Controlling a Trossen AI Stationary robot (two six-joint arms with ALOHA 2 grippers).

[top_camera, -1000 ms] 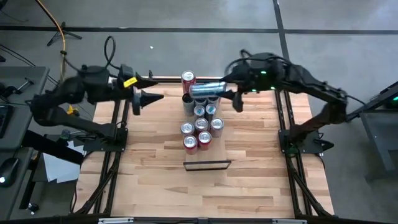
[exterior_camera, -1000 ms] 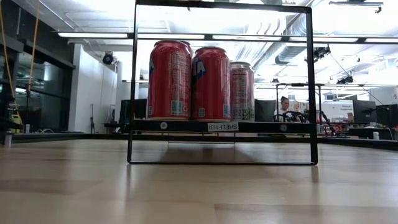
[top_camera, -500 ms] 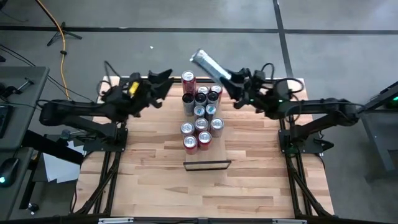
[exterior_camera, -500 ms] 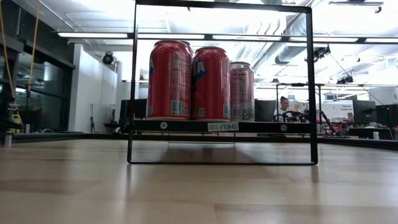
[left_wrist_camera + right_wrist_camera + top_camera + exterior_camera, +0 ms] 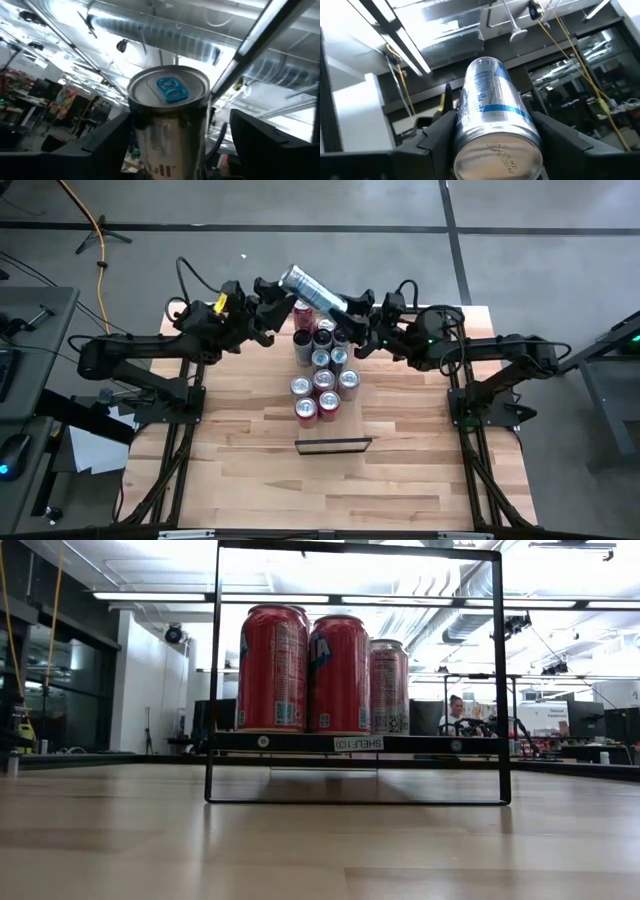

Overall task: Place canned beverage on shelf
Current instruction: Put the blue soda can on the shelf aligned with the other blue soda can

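Observation:
I will next take over the silver can with my left gripper by its tab-topped end point(image 5: 291, 279), so that I can place it on the shelf point(image 5: 333, 445).
A silver canned beverage point(image 5: 312, 290) with a blue band hangs tilted above the table's far middle, with my right gripper point(image 5: 352, 315) shut on it. My left gripper point(image 5: 277, 298) is open at the can's top end point(image 5: 170, 87). Its fingers stand on either side of that end, and a gap shows beside one finger point(image 5: 265, 142). The shelf point(image 5: 333, 445), a narrow board in a black frame point(image 5: 355, 743), stands at the table's middle. No gripper is near it. My right gripper pinches the silver can between its two fingers, on the side wall near the bottom end point(image 5: 470, 137). The fingers slant upward from the table's right and lie along the can. The can is lifted clear, its top end higher and toward the left gripper. My left gripper: I cannot tell whether its other finger point(image 5: 107, 145) touches the can.
Several upright cans, red and silver, stand in a cluster point(image 5: 322, 375) on the shelf's board. The nearest red ones point(image 5: 305, 670) show through the shelf's frame. Bare wood lies to both sides and toward the near edge.
My right gripper has lifted the silver can from lying level over the cluster, tipped its top end upward and carried it toward the table's left. My left gripper has moved toward the table's right and far edge, tipped upward and come up around the can's top end.

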